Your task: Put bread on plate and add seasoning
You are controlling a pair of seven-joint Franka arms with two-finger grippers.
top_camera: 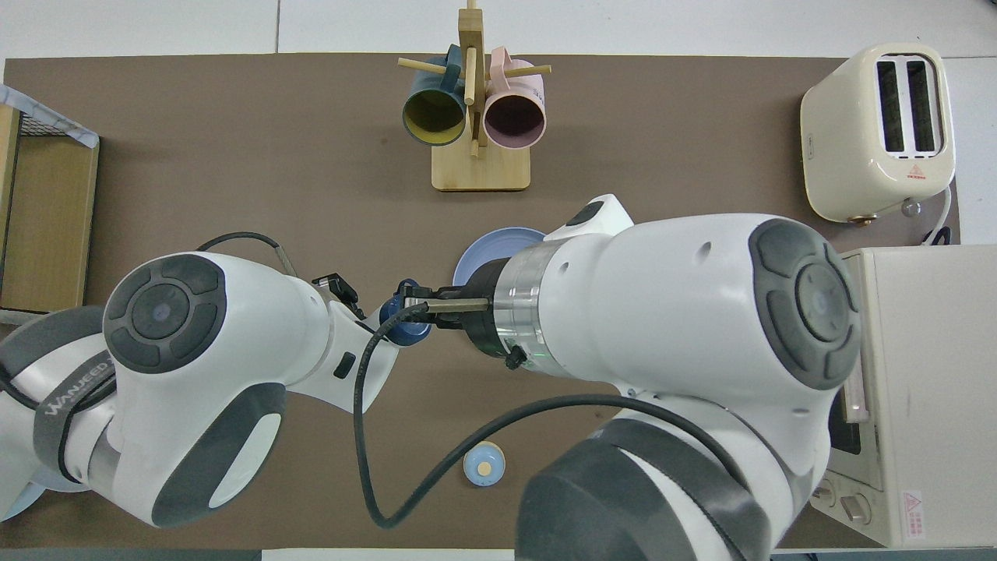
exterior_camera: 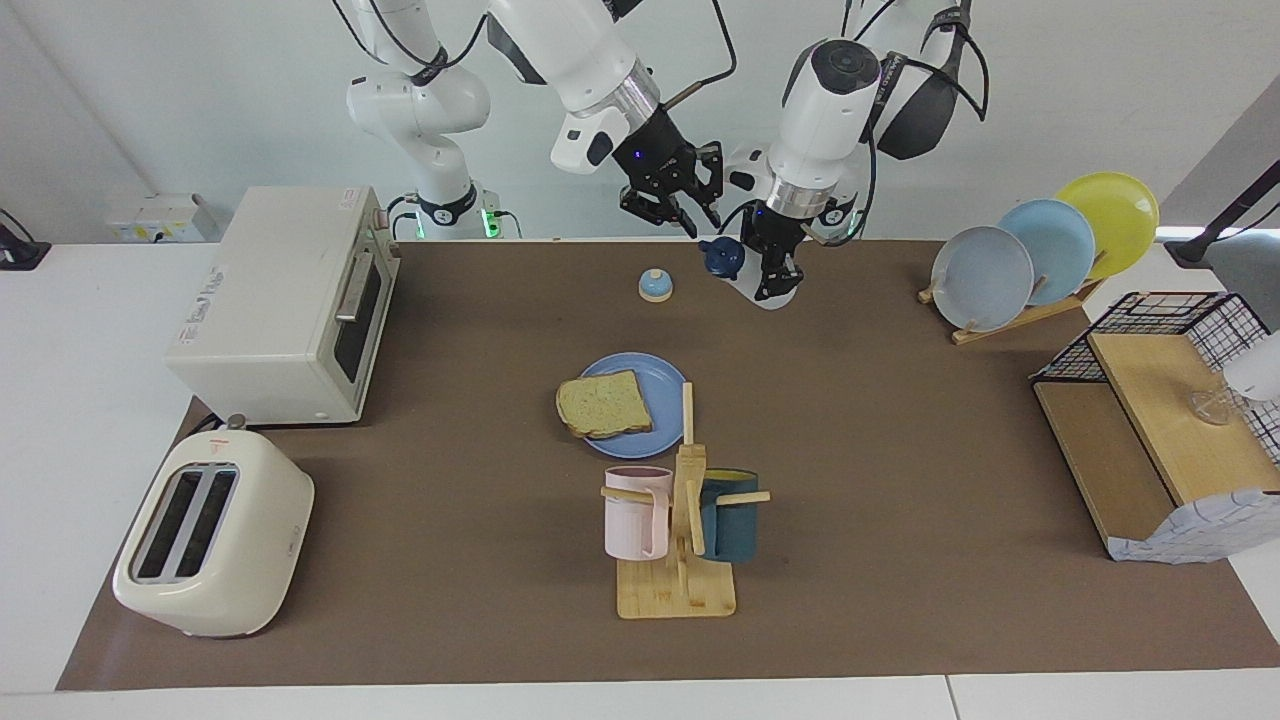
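Observation:
Next, my right gripper grabs the bottle's navy cap (top_camera: pixel 409 331), to get the seasoning ready for the bread.
The bread (exterior_camera: pixel 603 405) lies flat on the medium-blue plate (exterior_camera: pixel 662 385) in the middle of the table. In the overhead view only the plate's rim (top_camera: pixel 492 242) shows, and my right arm hides the bread. My left gripper (exterior_camera: pixel 776 278) is shut on the white body of the seasoning bottle (exterior_camera: pixel 745 280) and holds it tilted in the air. Its navy cap (exterior_camera: pixel 722 256) points toward the right arm's end of the table. The cap also shows in the overhead view (top_camera: pixel 405 321). My right gripper (exterior_camera: pixel 672 212) hangs open just above and beside the cap, holding nothing.
A blue-and-tan bell (exterior_camera: pixel 655 285) sits nearer the robots than the plate. A mug tree (exterior_camera: pixel 680 520) stands farther out. A toaster oven (exterior_camera: pixel 290 300) and a toaster (exterior_camera: pixel 215 535) are at the right arm's end. A plate rack (exterior_camera: pixel 1040 255) and a wire shelf (exterior_camera: pixel 1160 420) are at the left arm's end.

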